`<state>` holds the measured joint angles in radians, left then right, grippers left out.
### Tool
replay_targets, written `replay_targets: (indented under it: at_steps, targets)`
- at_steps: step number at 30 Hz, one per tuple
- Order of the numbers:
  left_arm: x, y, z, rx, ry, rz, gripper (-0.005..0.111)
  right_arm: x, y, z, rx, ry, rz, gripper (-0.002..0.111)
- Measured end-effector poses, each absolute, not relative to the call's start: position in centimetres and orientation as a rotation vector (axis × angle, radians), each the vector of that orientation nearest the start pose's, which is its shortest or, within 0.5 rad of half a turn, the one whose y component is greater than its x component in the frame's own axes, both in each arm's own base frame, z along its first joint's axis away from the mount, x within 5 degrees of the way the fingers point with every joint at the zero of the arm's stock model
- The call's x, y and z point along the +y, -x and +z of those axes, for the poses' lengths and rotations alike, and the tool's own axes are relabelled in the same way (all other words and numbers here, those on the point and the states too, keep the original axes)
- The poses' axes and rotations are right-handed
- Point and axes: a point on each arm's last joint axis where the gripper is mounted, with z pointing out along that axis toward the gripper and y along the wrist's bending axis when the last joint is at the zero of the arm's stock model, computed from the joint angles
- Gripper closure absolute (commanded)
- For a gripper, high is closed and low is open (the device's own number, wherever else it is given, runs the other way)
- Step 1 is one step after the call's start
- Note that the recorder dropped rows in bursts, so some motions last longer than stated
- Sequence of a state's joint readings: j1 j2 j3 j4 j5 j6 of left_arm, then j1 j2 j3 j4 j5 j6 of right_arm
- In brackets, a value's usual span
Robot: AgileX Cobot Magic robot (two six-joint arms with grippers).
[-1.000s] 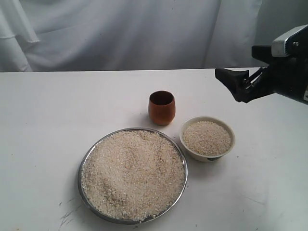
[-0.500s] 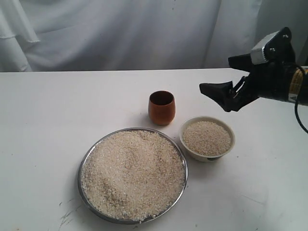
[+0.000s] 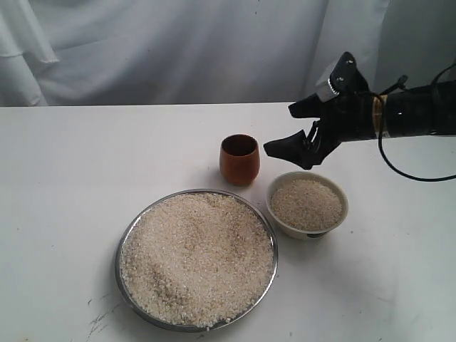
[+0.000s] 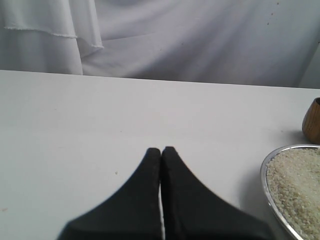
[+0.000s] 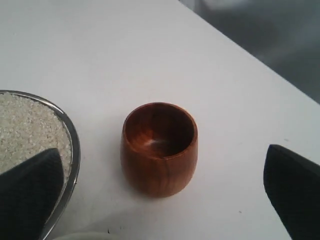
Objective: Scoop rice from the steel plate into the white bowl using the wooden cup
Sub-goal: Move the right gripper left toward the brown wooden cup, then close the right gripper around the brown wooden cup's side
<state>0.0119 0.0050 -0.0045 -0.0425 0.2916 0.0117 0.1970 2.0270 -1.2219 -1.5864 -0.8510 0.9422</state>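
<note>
The wooden cup's opening (image 3: 239,145) should stay free to scoop rice, so my right gripper should reach the wooden cup and take hold of its rounded outer side (image 3: 239,169).
The wooden cup (image 3: 239,159) stands upright and empty behind the steel plate (image 3: 122,246), which is heaped with rice (image 3: 196,253). Right of the plate sits the white bowl (image 3: 302,229), filled with rice too. My right gripper (image 3: 280,130) hovers open just right of the cup, above the bowl's far edge. In the right wrist view the cup (image 5: 159,147) stands between the wide-apart fingers (image 5: 35,185), untouched. My left gripper (image 4: 161,150) is shut on nothing above bare table, with the plate's rim (image 4: 263,175) and the cup (image 4: 312,122) at that view's edge.
A white cloth backdrop (image 3: 178,50) hangs behind the white table (image 3: 71,164). The right arm's black cable (image 3: 417,174) loops above the table at the right. The table's edge (image 5: 250,55) runs close behind the cup in the right wrist view.
My right gripper has travelled left and down from the right edge of the scene to just beside the wooden cup, staying open. Cup, plate and bowl have not moved.
</note>
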Motion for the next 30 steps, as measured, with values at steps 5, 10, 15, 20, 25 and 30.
replay_targets:
  at_steps: [5, 10, 15, 20, 25, 30]
  targets:
    - [0.0, -5.5, 18.8, 1.775, 0.028, -0.023, 0.107, 15.9, -39.5, 15.1, 1.725, 1.283, 0.746, 0.003]
    - [0.0, -5.5, 18.8, 1.775, 0.028, -0.023, 0.107, 17.4, -40.0, 14.0, 1.733, 1.315, 0.756, 0.003]
    - [0.0, -5.5, 18.8, 1.775, 0.028, -0.023, 0.107, 18.8, -40.7, 13.1, 1.756, 1.312, 0.754, 0.003]
    - [0.0, -5.5, 18.8, 1.775, 0.028, -0.023, 0.107, 19.6, -41.2, 12.4, 1.789, 1.298, 0.725, 0.003]
    - [0.0, -5.5, 18.8, 1.775, 0.028, -0.023, 0.107, 19.9, -41.8, 11.3, 1.816, 1.290, 0.711, 0.003]
    - [0.0, -5.5, 18.8, 1.775, 0.028, -0.023, 0.107, 20.5, -41.9, 10.7, 1.823, 1.294, 0.711, 0.004]
